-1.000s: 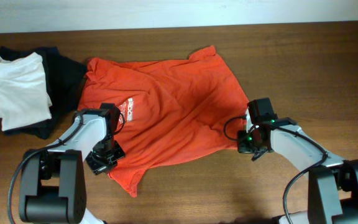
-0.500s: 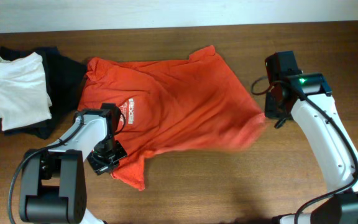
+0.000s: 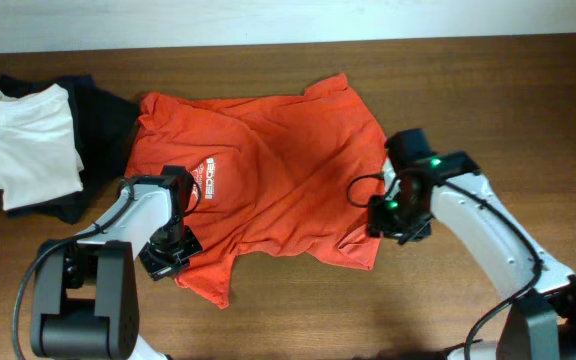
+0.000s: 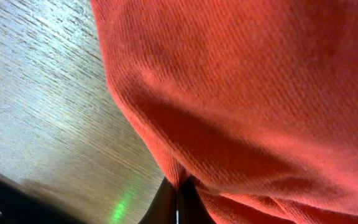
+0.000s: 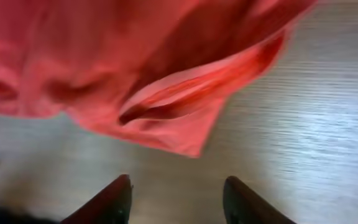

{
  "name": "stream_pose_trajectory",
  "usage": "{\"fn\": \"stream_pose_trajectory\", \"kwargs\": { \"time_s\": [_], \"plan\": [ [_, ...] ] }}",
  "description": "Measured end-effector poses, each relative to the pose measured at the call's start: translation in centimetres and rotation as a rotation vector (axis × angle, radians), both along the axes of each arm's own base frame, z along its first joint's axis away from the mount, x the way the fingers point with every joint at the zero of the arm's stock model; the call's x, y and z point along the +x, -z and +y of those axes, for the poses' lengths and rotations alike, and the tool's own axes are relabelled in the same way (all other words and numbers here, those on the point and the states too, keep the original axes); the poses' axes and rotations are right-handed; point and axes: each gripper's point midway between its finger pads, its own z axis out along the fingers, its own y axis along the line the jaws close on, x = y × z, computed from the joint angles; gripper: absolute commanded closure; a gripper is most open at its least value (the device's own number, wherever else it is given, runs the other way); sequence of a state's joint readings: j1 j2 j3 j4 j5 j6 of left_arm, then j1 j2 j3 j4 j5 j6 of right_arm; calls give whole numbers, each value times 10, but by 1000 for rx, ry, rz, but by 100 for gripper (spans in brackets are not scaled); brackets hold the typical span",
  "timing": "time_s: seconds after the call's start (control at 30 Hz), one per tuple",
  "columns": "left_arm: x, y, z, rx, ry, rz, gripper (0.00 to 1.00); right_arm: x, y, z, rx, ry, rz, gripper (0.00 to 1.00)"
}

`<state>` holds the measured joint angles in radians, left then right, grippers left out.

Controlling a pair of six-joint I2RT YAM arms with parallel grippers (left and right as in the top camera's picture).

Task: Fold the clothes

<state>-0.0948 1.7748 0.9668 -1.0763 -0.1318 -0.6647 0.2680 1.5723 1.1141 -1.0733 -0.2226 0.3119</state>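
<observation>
The T-shirt [image 3: 268, 180] needs to be spread out for folding, so my right gripper should next grab its hem [image 3: 368, 256], opposite the end near the white print that my left gripper holds.
The orange-red T-shirt [image 3: 268, 180] with white lettering lies crumpled across the table's middle. My left gripper [image 3: 171, 250] is shut on the shirt's lower left end, near the white lettering; in the left wrist view the fingers [image 4: 179, 199] pinch a fold of the cloth [image 4: 260, 93]. My right gripper [image 3: 393, 215] is open and empty, just right of the shirt's lower right edge. In the right wrist view its fingers [image 5: 176, 199] hang over bare wood, with the shirt's edge [image 5: 166, 106] ahead of them.
A folded white garment [image 3: 30, 145] lies on dark folded garments [image 3: 103, 115] at the far left. The wooden table [image 3: 528, 100] runs to the back edge near a pale wall.
My right gripper held the shirt's right edge, swung it out right and up, let go, and came back beside the lower right edge, open. The lower right of the shirt now lies bunched inward.
</observation>
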Motion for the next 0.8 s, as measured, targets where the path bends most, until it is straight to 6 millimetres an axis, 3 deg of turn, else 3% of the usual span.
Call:
{"fn": "stream_pose_trajectory", "kwargs": {
  "time_s": [0.07,0.13,0.2,0.37,0.6,0.73,0.8],
  "plan": [
    [0,0,0,0,0,0,100,1,3,13,-12,-37,-24,47],
    [0,0,0,0,0,-1,100,-3,14,46,-12,-117,-44,48],
    [0,0,0,0,0,-2,100,-2,27,57,-57,-114,-52,49],
    [0,0,0,0,0,-2,100,-9,59,51,-206,-11,11,50],
    [1,0,0,0,0,-4,100,-4,67,51,-222,30,5,53],
    [1,0,0,0,0,-4,99,-13,81,45,-230,51,18,53],
    [1,0,0,0,0,-5,100,-12,82,45,-227,55,13,62]
  ]
}}
